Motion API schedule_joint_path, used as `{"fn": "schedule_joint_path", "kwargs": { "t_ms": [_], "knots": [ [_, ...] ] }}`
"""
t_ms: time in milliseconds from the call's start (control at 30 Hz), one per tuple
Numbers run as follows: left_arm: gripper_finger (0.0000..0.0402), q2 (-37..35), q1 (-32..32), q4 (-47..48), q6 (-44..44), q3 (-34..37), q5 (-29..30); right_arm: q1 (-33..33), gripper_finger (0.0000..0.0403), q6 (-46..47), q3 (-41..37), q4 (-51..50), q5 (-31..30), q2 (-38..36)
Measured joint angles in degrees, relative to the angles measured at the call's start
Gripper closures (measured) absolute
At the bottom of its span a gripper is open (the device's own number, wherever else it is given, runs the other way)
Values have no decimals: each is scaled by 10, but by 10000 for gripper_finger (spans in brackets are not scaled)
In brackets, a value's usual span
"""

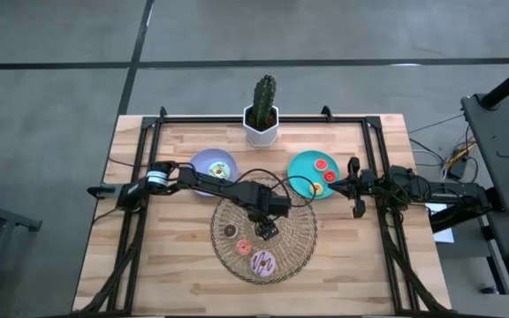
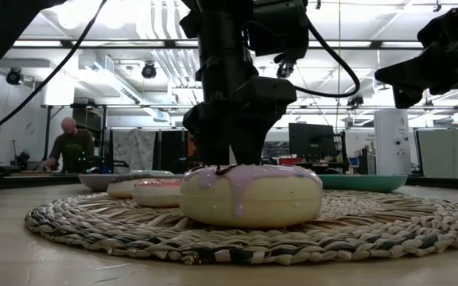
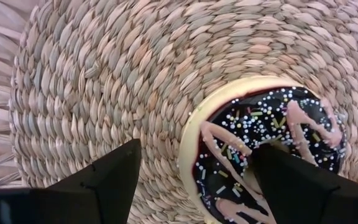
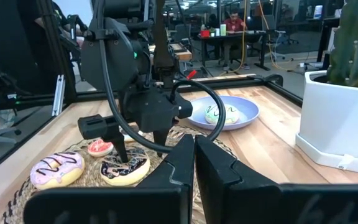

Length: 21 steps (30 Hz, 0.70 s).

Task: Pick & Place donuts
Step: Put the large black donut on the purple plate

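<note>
My left gripper should close now. One finger is at the hole and the other is low over the wicker mat [image 1: 297,231] beside the black donut's rim, so my fingers would hold the donut.
On the round wicker mat [image 1: 297,231] lie a black-iced donut with sprinkles and pink drizzle [image 3: 272,118], a pink donut [image 1: 262,261], a small red-iced donut [image 4: 100,147] and a tiny dark one [image 1: 230,230]. My left gripper [image 3: 197,155] points down over the black donut and is open. One finger [image 3: 297,180] stands at the donut's hole, the other [image 3: 104,180] outside its rim over the mat. A white-green donut [image 1: 220,169] rests on the lavender plate [image 1: 203,159]. My right gripper [image 4: 194,155] is shut, level, at the table's right side. My left gripper comes at the black donut from above, its open fingers straddling one side of the ring [image 3: 213,146], one at the hole and one outside. The donut lies flat on the mat. Whether either finger touches it, I cannot tell.
A teal plate [image 1: 300,163] holds tiny red, orange and yellow donuts at the right of centre. A cactus in a white pot [image 1: 262,124] stands at the far edge. A dark frame borders the tabletop. A person [image 2: 68,143] is in the room beyond.
</note>
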<state>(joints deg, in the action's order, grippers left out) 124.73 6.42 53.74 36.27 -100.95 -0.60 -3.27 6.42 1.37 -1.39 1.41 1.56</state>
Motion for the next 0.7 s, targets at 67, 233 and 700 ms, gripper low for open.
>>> {"fn": "schedule_joint_path", "kwargs": {
  "t_ms": [67,233,700],
  "knots": [
    [124,0,0,-2,0,0,0,0,394,0,0,0,0,0],
    [124,0,-1,-2,-4,0,-5,0,394,0,0,0,0,0],
    [168,0,-1,-4,-5,0,-19,0,394,0,0,0,0,0]
  ]
}}
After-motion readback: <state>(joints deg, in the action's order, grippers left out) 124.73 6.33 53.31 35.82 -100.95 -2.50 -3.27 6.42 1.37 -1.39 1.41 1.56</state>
